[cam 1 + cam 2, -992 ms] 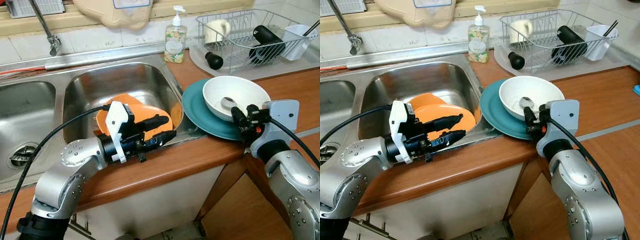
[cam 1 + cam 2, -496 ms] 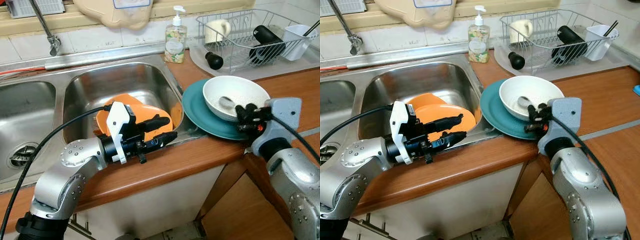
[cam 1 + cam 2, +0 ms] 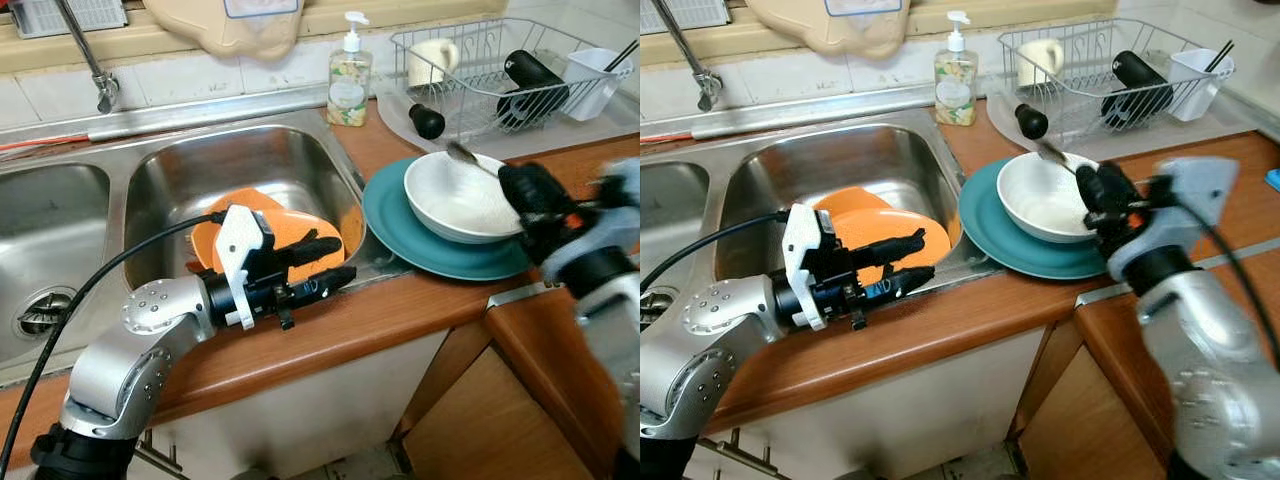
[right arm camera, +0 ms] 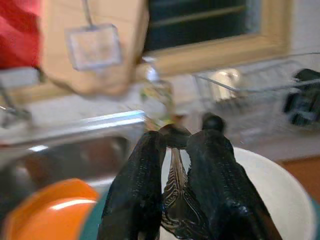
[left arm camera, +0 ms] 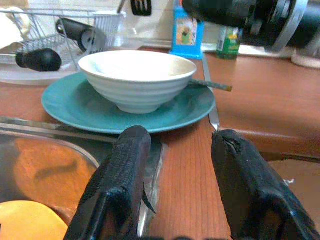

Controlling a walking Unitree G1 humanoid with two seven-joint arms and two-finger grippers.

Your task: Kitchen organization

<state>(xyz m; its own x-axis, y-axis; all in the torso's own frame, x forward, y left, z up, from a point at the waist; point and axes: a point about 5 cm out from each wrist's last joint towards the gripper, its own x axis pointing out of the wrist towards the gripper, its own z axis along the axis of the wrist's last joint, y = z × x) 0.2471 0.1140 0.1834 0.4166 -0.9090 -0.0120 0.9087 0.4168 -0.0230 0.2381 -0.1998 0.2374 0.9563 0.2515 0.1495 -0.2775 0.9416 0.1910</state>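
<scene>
My left gripper will take the bowl by its thin rim (image 3: 408, 190) (image 5: 86, 64) from my right gripper, since the bowl's round body spreads wider than the open fingers.
A white bowl (image 3: 460, 200) sits on a teal plate (image 3: 400, 225) on the wooden counter, right of the sink. My right gripper (image 3: 518, 185) hovers over the bowl's right side, shut on a metal spoon (image 3: 462, 155) that sticks out up and to the left, clear of the bowl. In the right wrist view the spoon (image 4: 174, 165) is pinched between the two fingers (image 4: 142, 170). My left gripper (image 3: 330, 262) rests open at the counter's front edge by the sink, beside the orange plates (image 3: 300, 225) leaning in the basin, with nothing between its fingers (image 5: 127, 165).
A soap bottle (image 3: 350, 80) stands behind the sink. A wire dish rack (image 3: 500, 70) at the back right holds a mug, a black bottle and a white caddy. A black round-ended tool (image 3: 428, 121) lies before it. The faucet (image 3: 95, 70) and second basin (image 3: 50, 230) are at the left.
My right gripper has risen from the bowl's near rim, lifting the spoon out of the bowl. The left arm has stayed put.
</scene>
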